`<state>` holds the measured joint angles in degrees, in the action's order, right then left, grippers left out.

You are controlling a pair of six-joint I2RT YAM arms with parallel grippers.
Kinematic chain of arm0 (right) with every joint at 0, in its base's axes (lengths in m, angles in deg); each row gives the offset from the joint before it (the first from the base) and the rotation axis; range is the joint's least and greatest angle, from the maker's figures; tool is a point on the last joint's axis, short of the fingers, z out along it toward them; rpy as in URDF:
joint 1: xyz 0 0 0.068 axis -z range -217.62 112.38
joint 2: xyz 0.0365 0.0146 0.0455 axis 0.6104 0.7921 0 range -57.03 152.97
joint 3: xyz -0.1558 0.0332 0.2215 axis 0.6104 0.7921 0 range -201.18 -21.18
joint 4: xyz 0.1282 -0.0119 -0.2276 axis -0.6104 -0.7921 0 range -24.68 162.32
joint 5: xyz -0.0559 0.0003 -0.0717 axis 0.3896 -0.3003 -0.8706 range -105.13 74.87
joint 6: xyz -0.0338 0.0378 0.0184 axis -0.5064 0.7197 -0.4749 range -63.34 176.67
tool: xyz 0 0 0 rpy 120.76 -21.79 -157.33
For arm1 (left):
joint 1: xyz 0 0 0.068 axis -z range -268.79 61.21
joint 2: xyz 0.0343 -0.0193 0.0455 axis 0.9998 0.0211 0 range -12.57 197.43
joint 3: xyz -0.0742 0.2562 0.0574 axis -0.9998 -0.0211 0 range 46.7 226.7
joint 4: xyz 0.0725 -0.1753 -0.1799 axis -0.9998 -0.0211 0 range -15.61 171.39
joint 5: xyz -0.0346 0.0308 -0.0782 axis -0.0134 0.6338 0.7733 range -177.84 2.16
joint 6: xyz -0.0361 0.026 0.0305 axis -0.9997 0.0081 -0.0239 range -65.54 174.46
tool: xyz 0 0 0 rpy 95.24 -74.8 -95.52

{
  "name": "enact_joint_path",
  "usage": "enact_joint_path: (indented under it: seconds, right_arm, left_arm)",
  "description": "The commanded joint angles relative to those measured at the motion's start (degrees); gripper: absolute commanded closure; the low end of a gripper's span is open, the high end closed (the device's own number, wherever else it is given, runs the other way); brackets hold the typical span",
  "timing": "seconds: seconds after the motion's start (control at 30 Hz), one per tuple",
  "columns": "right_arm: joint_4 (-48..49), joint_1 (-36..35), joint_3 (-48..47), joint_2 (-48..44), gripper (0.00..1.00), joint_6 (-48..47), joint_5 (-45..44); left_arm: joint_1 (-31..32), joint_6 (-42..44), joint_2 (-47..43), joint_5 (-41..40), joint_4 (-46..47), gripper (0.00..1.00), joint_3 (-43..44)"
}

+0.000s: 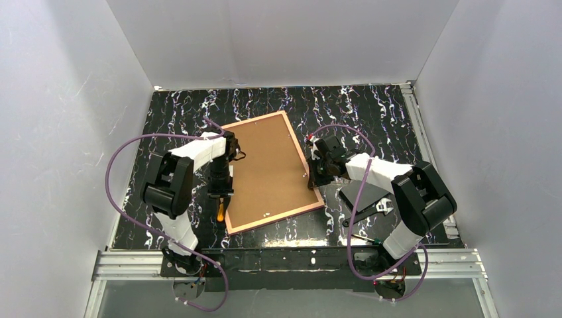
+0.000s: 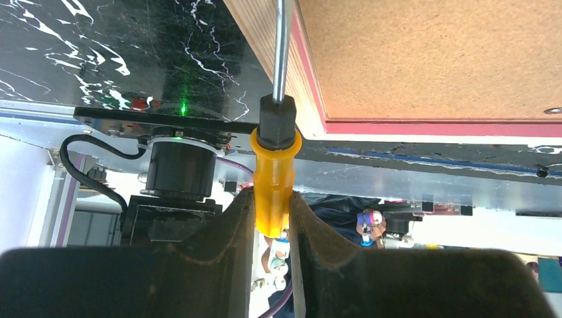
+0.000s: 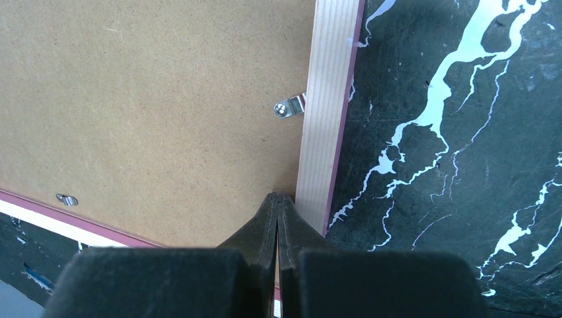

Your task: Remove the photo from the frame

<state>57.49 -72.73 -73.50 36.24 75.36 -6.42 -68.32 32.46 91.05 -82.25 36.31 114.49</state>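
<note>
My right gripper would come up empty if I lifted it now. Its shut fingers only rest on the board (image 1: 268, 169).
The pink frame (image 1: 304, 159) lies face down on the black marble table, its brown backing board (image 1: 268, 169) facing up. The photo is hidden under the board. My left gripper (image 1: 221, 192) is at the frame's left edge, shut on the orange handle of a screwdriver (image 2: 274, 179) whose metal shaft (image 2: 281, 46) runs along the frame's rim (image 2: 424, 129). My right gripper (image 3: 278, 197) is shut and empty, its tips on the board (image 3: 152, 99) just inside the right frame rail (image 3: 328, 112). A metal clip (image 3: 290, 106) sits on that rail ahead of the tips.
A second clip (image 3: 66, 199) sits by the frame's near rail. Black flat parts and a wrench (image 1: 371, 199) lie right of the frame, with a small green-tipped tool (image 1: 364, 237) near the front. White walls enclose the table; an aluminium rail (image 1: 291, 258) runs along the near edge.
</note>
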Motion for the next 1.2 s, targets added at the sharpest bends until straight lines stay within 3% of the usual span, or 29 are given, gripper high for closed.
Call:
enact_joint_path:
  seconds: [0.0, 0.27, 0.47, 0.7, 0.9, 1.17]
  right_arm:
    - [-1.85, 0.05, -0.45, 0.47, 0.99, -0.58, -2.09]
    - [-1.31, -0.01, -0.59, 0.09, 0.99, -0.46, -1.54]
    - [-1.43, 0.0, -0.13, -0.56, 0.99, -0.58, -1.62]
    - [-0.92, -0.06, 0.1, -0.39, 0.99, -0.68, -1.16]
    - [-0.43, -0.04, 0.2, -0.41, 0.99, -0.66, -0.68]
    - [-0.42, -0.02, 0.53, -0.77, 0.99, -0.75, -0.69]
  left_arm:
    - [2.08, -0.87, -2.08, -0.27, -10.48, 1.0, 0.05]
    - [3.56, -1.59, -2.52, -0.18, -11.85, 1.0, -0.45]
    - [3.79, -1.8, 1.12, -4.63, -12.87, 1.0, 1.03]
    - [3.87, -2.6, 2.22, -1.55, -10.68, 1.0, 0.43]
    - [3.94, -2.94, 0.18, -2.48, -11.95, 1.0, 0.23]
    - [3.96, -3.88, 4.46, -4.36, -9.99, 1.0, 0.24]
